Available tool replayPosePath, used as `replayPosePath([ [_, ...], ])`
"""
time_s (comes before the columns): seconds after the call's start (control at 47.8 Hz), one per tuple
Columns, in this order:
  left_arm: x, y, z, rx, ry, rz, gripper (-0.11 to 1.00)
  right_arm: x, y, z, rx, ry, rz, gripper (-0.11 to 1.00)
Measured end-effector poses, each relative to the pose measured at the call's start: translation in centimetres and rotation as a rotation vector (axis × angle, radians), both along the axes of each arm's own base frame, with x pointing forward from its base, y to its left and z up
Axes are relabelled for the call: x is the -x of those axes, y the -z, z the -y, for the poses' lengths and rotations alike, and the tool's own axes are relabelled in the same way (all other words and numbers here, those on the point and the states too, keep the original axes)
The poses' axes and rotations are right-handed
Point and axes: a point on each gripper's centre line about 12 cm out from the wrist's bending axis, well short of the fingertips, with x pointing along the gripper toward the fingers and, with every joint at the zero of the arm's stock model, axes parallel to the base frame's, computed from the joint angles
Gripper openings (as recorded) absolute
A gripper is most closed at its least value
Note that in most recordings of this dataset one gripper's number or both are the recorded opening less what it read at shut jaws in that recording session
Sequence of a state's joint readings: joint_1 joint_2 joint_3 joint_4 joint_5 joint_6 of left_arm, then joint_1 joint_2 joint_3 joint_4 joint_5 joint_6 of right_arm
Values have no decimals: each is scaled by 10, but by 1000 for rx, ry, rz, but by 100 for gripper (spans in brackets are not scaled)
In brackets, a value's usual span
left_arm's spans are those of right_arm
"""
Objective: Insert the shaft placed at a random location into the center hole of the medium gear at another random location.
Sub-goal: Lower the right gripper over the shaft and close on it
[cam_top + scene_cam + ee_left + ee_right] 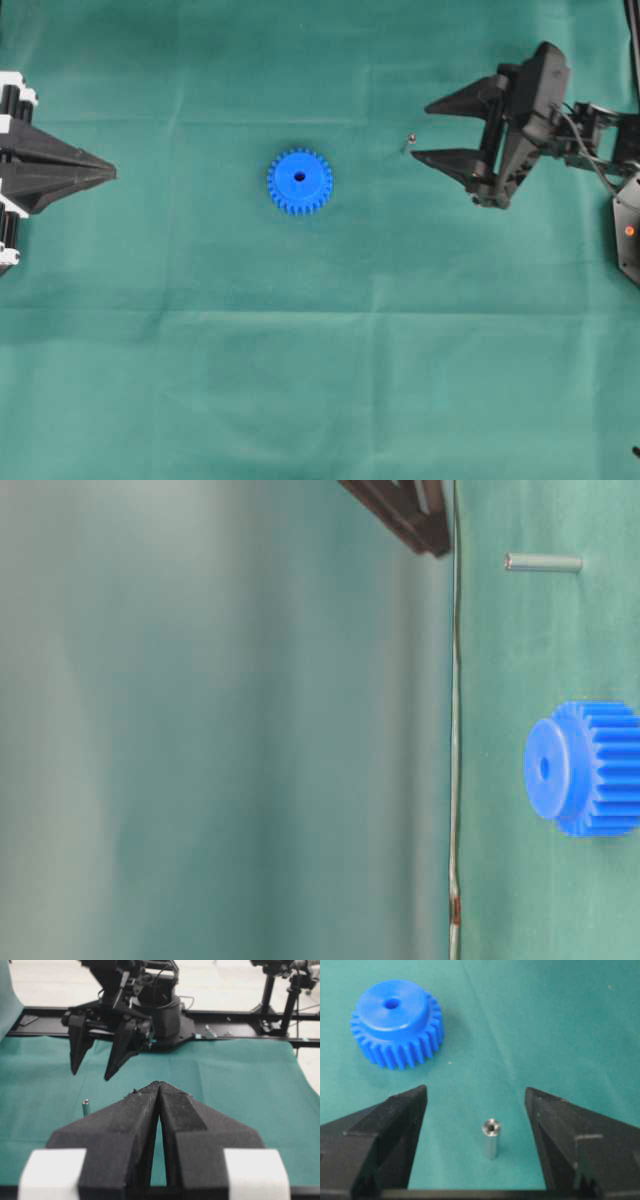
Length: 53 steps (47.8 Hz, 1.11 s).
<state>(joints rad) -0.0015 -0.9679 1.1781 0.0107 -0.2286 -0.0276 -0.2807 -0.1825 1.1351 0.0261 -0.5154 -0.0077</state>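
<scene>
My right gripper should move down before it closes on the shaft, because its fingers are on either side but above the shaft's top and would miss now.
The blue medium gear lies flat mid-table, its dark center hole facing up; it also shows in the right wrist view and the table-level view. The small silver shaft stands upright on the cloth to the gear's right, and shows in the right wrist view, the table-level view and the left wrist view. My right gripper is open and empty, its jaws still above the shaft without touching it. My left gripper is shut and empty at the far left.
Green cloth covers the table. The right arm's body and a black part with an orange dot sit at the right edge. A dark frame rail runs along the far side in the left wrist view.
</scene>
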Motion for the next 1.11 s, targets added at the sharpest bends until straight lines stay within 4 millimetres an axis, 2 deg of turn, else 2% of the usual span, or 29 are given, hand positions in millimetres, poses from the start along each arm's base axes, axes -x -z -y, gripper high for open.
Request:
replayPosePath([
  [0.314, 0, 1, 0, -2, -1, -5, 0, -9, 36, 10, -24, 23, -87, 78],
  [0.565, 0, 1, 0, -2, -2, -11, 0, -9, 41, 10, -29, 26, -100, 72],
  [0.628, 0, 1, 0, 0, -2, -12, 0, -9, 41, 10, -29, 26, -100, 67],
  [0.691, 0, 1, 0, -3, -1, -12, 0, -9, 41, 10, -29, 27, -100, 57],
  [0.88, 0, 1, 0, -2, -2, -11, 0, -8, 41, 10, -29, 26, -102, 14],
  [1.11, 0, 1, -1, -2, -3, -11, 0, -9, 41, 10, -30, 26, -102, 13],
])
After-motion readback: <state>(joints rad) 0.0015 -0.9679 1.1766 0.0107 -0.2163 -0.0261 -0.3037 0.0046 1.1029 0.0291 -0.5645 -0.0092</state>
